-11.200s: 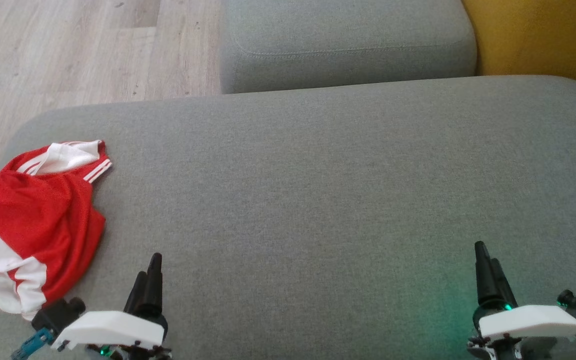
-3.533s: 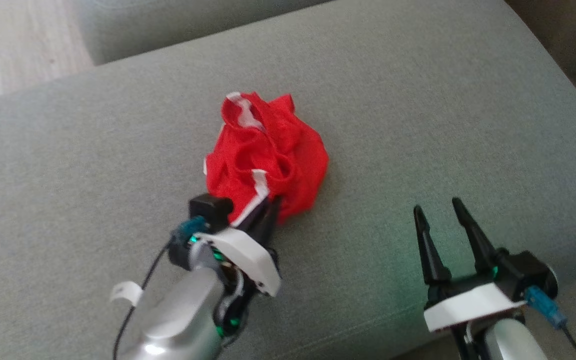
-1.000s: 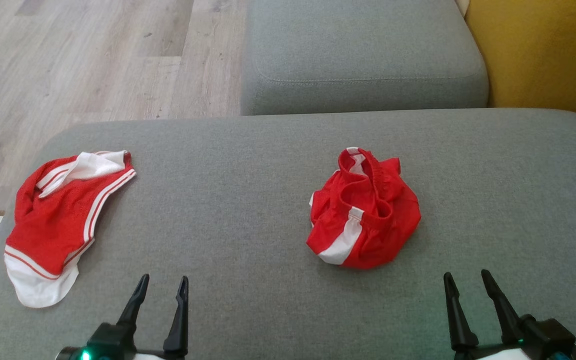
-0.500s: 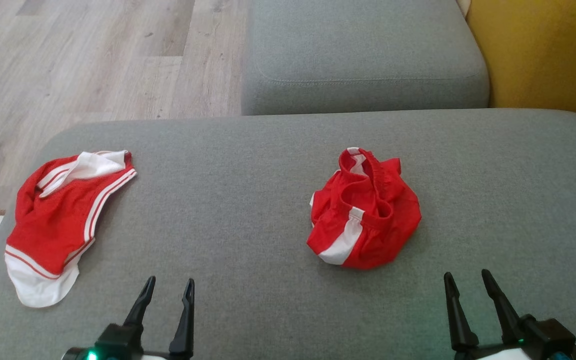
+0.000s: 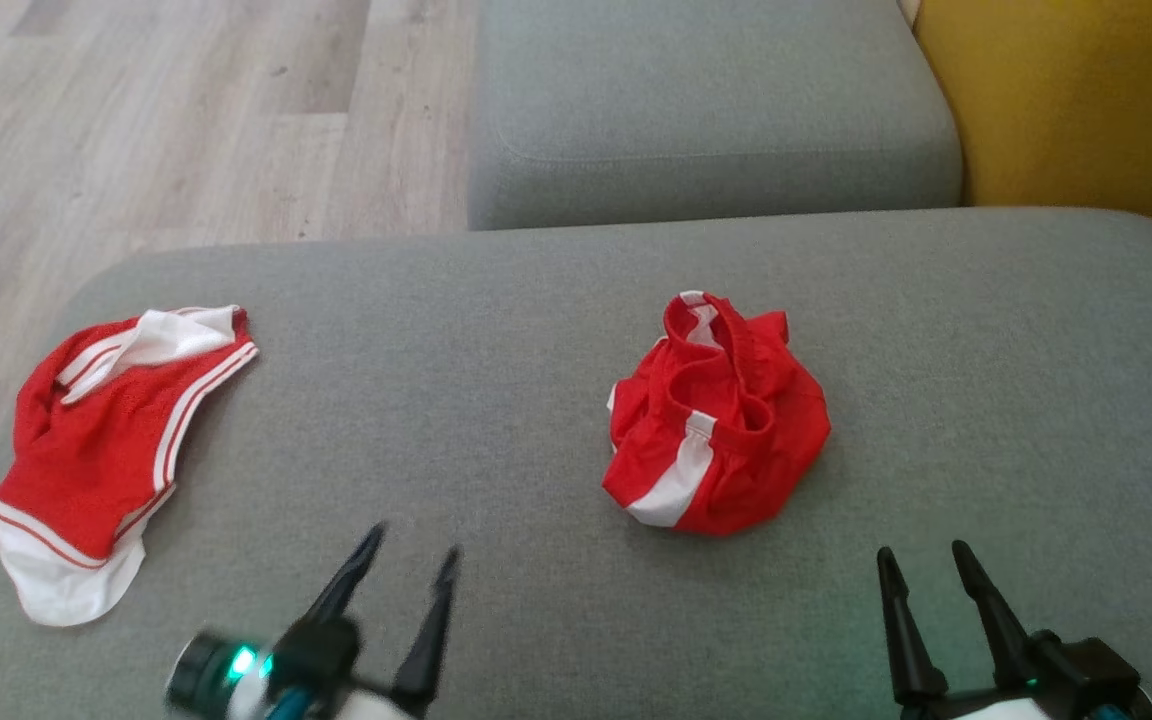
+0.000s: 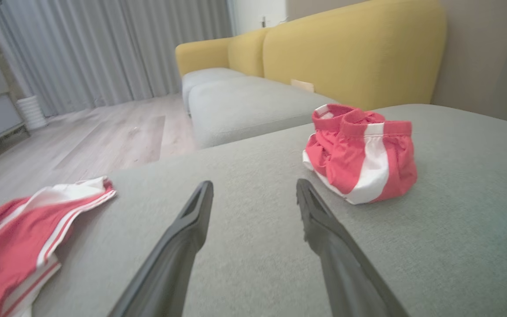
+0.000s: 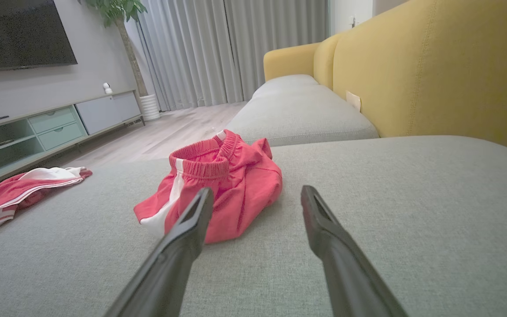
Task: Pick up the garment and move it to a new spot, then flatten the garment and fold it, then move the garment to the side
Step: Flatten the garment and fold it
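Note:
The waistband stands up from the bunched heap, so the left gripper should grab the white stripe's waistband end (image 5: 700, 424) (image 6: 374, 129) next.
Red shorts with white side stripes (image 5: 716, 420) lie bunched in a heap near the middle of the grey cushion (image 5: 496, 350), waistband uppermost. The same heap, the shorts (image 6: 361, 152), shows right of my left fingers, and the shorts (image 7: 218, 182) sit just beyond my right gripper's left finger. My left gripper (image 5: 413, 547) is open and empty, near the front edge, left of the heap. My right gripper (image 5: 921, 565) is open and empty at the lower right, nearer than the heap.
A second red and white garment (image 5: 106, 440) lies flat at the cushion's left end. Another grey seat (image 5: 706, 110) and a yellow sofa back (image 5: 1076, 100) lie beyond. Wooden floor (image 5: 166, 120) is at the far left. A TV cabinet (image 7: 42, 127) stands across the room.
My left gripper has moved forward and to the right, toward the bunched shorts, and looks blurred. The head view shifted slightly. The right gripper and both garments kept their places.

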